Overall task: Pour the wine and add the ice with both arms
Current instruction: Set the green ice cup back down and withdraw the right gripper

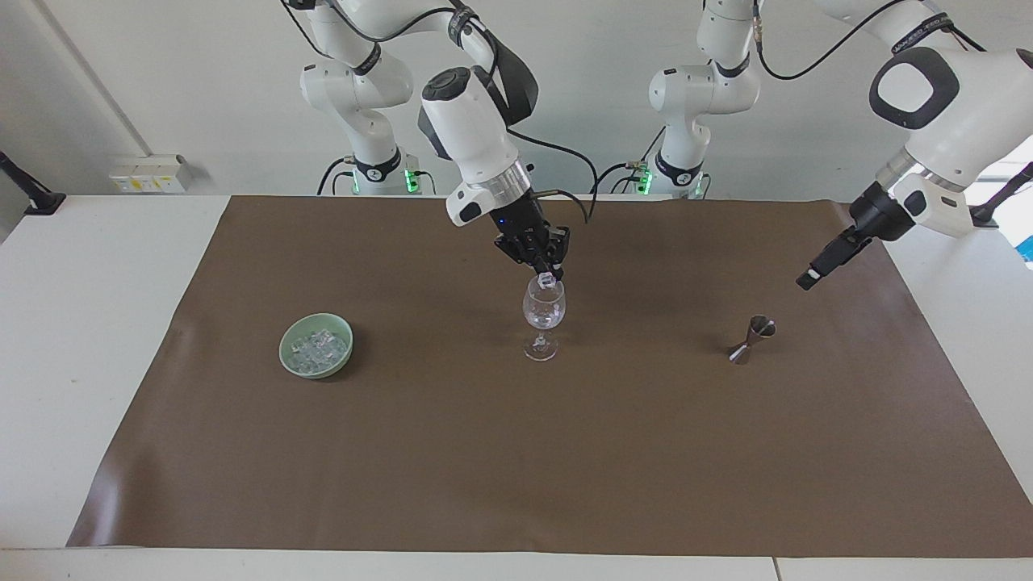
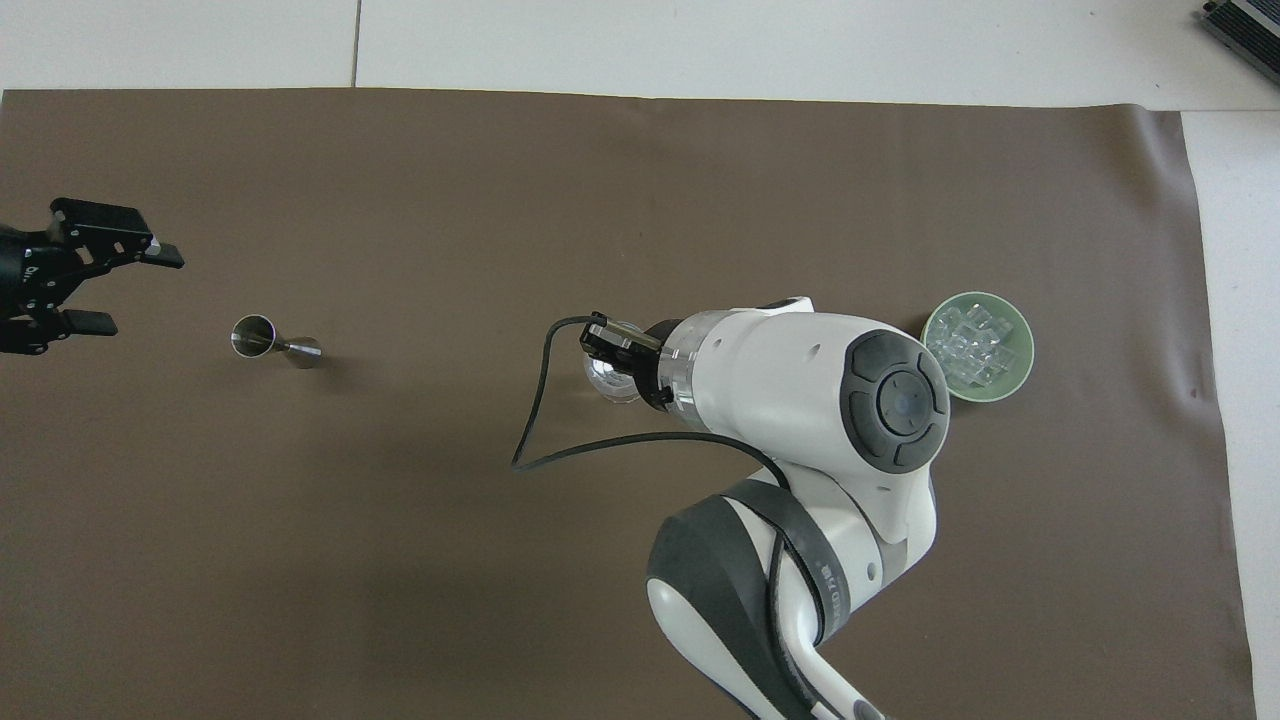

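Note:
The robot's right gripper points down over the wine glass [image 2: 606, 384], so the ice would fall inside and the gripper should open now.
A clear wine glass [image 1: 544, 311] stands upright at the middle of the brown mat [image 1: 484, 452]. Just above its rim my right gripper [image 1: 550, 276] points down, shut on one small cube of ice [image 1: 547, 281]. From overhead the right gripper [image 2: 600, 345] covers most of the glass [image 2: 606, 384]. A heap of ice [image 1: 319, 349] fills a pale green bowl [image 1: 284, 355] toward the right arm's end; the bowl [image 2: 1022, 372] also shows overhead. My left gripper [image 1: 809, 278] hangs open in the air over the mat's left-arm end, apart from the jigger; overhead its [image 2: 128, 286] fingers are spread. Wine is out of view.
A small steel jigger [image 1: 752, 337] stands on the mat toward the left arm's end, also seen overhead [image 2: 272, 340]. A black cable [image 2: 540, 440] loops from the right wrist above the mat. The mat's edge runs well away from the bowl.

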`<state>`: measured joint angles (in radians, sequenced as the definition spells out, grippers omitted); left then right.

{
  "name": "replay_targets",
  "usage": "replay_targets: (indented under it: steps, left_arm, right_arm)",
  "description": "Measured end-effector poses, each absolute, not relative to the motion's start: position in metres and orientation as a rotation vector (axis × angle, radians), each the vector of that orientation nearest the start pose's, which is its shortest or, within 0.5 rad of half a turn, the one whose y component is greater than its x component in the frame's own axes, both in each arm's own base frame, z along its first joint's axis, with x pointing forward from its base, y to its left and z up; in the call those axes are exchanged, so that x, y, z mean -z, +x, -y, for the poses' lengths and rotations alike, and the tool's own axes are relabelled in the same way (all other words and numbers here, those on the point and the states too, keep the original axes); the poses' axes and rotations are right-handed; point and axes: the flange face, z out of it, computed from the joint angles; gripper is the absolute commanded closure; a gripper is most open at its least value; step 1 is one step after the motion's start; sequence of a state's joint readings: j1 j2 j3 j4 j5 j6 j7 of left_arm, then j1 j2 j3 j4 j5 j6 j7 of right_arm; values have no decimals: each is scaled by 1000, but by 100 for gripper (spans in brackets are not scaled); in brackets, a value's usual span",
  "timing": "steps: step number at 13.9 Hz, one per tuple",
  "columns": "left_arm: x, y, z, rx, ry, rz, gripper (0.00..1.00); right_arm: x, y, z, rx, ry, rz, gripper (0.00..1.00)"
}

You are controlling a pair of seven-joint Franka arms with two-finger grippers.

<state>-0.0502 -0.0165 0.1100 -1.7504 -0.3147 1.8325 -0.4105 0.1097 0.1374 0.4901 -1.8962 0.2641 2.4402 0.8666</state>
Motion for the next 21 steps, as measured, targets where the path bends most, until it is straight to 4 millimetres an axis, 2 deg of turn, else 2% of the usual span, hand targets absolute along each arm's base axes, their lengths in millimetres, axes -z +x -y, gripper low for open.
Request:
replay_targets:
  steps: [1, 3, 5, 7, 8, 9, 13, 15, 18, 21]
  left_arm:
    - [-589, 566, -5, 96, -3345, 883, 0]
    - [-620, 561, 2, 141, -3352, 759, 0]
    - [-644, 556, 8, 171, -3331, 517, 0]
    - [-655, 551, 15, 166, -3336, 259, 0]
    - [-655, 548, 17, 148, -3330, 157, 0]
    - [-656, 547, 19, 141, -3318, 99, 0]
    - [-668, 545, 34, 173, -3284, -8, 0]
    - [-669, 544, 43, 166, -3230, -78, 0]
    - [-674, 541, 55, 170, -3203, -143, 0]
    - [-672, 540, 52, 140, -3202, -159, 0]
  right_arm:
    - [-483, 524, -344, 170, -2589, -594, 59]
    - [-483, 524, -344, 170, -2589, -595, 50]
    - [-483, 524, -344, 170, -2588, -595, 43]
    - [-483, 524, -344, 172, -2587, -595, 35]
    - [-484, 524, -344, 174, -2585, -595, 23]
    - [-485, 525, -344, 177, -2583, -594, 0]
    - [-494, 528, -343, 211, -2577, -586, 0]
    - [-504, 532, -333, 270, -2602, -572, 0]
    - [-528, 544, -283, 362, -2709, -582, 0]
    - [-550, 549, -235, 370, -2793, -556, 0]
